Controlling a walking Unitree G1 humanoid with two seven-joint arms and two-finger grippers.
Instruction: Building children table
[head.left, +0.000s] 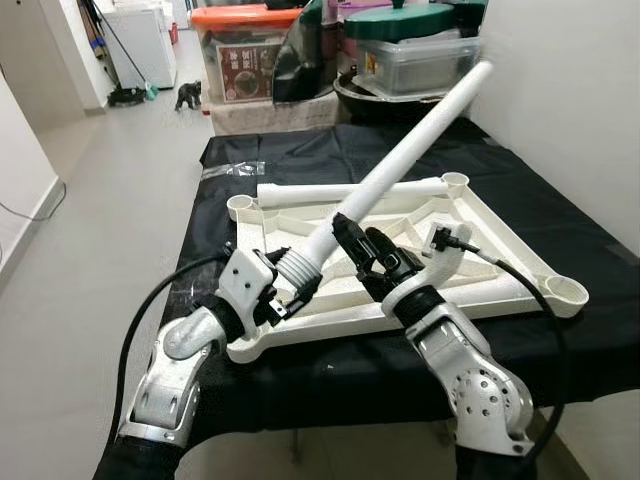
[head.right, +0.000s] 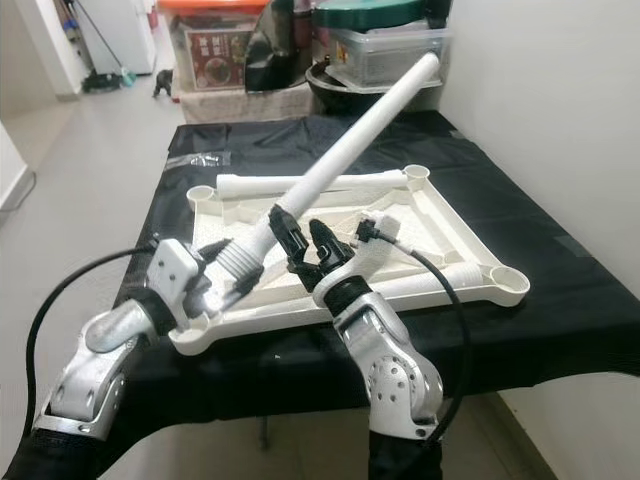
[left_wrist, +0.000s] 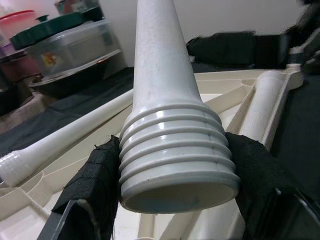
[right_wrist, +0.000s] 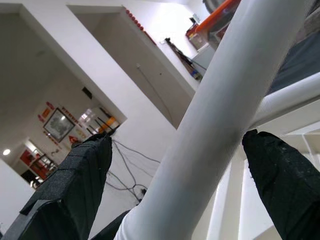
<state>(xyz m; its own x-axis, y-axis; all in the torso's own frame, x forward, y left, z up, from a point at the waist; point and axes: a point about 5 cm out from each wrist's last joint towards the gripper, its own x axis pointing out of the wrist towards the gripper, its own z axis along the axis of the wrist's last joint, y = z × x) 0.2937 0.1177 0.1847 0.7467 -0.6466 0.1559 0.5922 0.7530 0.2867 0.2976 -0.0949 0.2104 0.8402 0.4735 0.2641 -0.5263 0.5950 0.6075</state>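
I should grab the leg with my right gripper next, by its smooth body above the ribs, because my left gripper already covers the leg's ribbed end.
A cream plastic table top (head.left: 330, 325) lies upside down on the black-covered table (head.left: 560, 200). A long white leg (head.left: 410, 140) slants up over it toward the far right. My left gripper (head.left: 290, 285) is shut on the leg's ribbed threaded end (left_wrist: 175, 150), just above the near left corner socket, with one pad (left_wrist: 90, 185) on either side. My right gripper (head.left: 350, 240) straddles the shaft (right_wrist: 220, 115) a little higher, open, its fingers (right_wrist: 75, 185) standing off it. A second leg (head.left: 350, 193) lies along the top's far rim, and a third (head.right: 450, 280) by the near right rim.
Storage boxes (head.left: 250, 50) and a lidded dark pot (head.left: 400, 50) crowd the floor and table end behind. A white wall (head.left: 580, 100) runs close along the right. Open floor (head.left: 110, 200) lies to the left. A black cable (head.left: 530, 300) loops from my right wrist.
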